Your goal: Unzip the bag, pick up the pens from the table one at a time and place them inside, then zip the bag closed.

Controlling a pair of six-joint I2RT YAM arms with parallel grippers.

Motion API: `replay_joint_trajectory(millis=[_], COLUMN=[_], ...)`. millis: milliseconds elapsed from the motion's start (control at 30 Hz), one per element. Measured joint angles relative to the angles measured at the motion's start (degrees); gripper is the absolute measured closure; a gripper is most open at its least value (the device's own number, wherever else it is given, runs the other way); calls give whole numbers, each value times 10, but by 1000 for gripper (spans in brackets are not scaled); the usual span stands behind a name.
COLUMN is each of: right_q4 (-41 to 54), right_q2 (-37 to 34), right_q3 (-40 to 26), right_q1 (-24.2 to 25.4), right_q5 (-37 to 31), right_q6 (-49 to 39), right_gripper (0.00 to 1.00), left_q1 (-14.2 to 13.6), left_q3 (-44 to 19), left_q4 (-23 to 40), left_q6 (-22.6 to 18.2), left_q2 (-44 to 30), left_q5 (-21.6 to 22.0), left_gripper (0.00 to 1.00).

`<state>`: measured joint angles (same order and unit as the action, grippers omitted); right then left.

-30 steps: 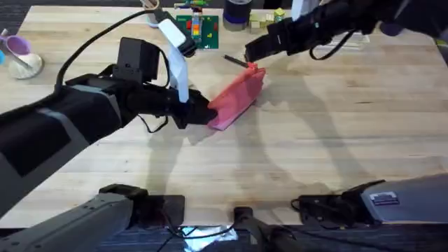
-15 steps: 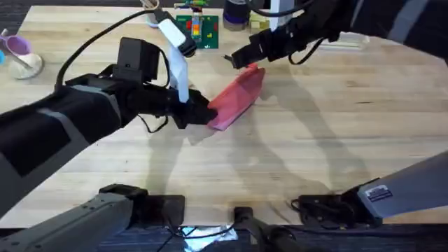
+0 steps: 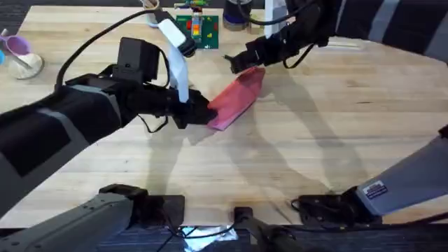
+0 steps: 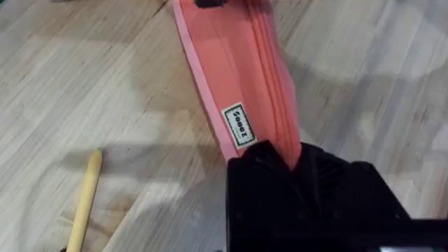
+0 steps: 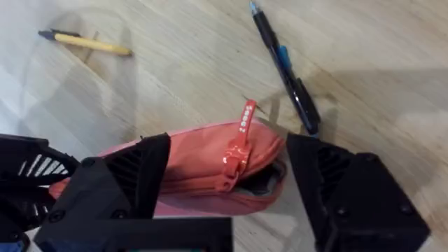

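The pink bag (image 5: 199, 157) needs to be unzipped for the pens, so my right gripper should grab the zip pull by its thin tab (image 5: 246, 119) next.
The pink bag (image 3: 236, 98) lies slanted on the table (image 3: 336, 140). My left gripper (image 3: 201, 112) is shut on the bag's near end, where its black fingers (image 4: 266, 175) pinch the fabric by a white label. My right gripper (image 5: 227, 150) is open over the far end, one finger on each side, with the orange zip pull (image 5: 238, 140) between them and untouched. A small dark gap shows beside the pull. The black pen (image 5: 283, 63) lies just beyond that end. On the wood beside the bag's near half lies the tan-yellow pen (image 4: 84, 199), also in the right wrist view (image 5: 87, 43).
A green board with coloured blocks (image 3: 198, 29) and a dark container (image 3: 236, 14) stand at the back edge. A purple cup with a white bowl (image 3: 21, 56) sits far left. A white part with a black cable (image 3: 171, 35) rises behind my left arm.
My right arm has swung left and settled over the bag's far end. The left gripper and the bag have stayed still.
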<state>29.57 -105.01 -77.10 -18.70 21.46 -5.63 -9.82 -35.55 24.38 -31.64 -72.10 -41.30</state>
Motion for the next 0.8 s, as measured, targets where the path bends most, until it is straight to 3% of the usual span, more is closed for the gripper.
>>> replay_joint_trajectory(millis=[167,533,800], right_q4=[5,2,-5], right_q2=[-2,-2,-2], right_q3=[0,0,0], right_q1=[0,3,2], right_q5=[0,-16,-44], right_q6=[0,-3,-4], right_gripper=[121,507,660], left_q1=[0,0,0], left_q3=[0,0,0], left_q4=[0,3,9], left_q6=[0,0,0], left_q2=[0,0,0], left_q5=[0,0,-1], left_gripper=[958,958,958])
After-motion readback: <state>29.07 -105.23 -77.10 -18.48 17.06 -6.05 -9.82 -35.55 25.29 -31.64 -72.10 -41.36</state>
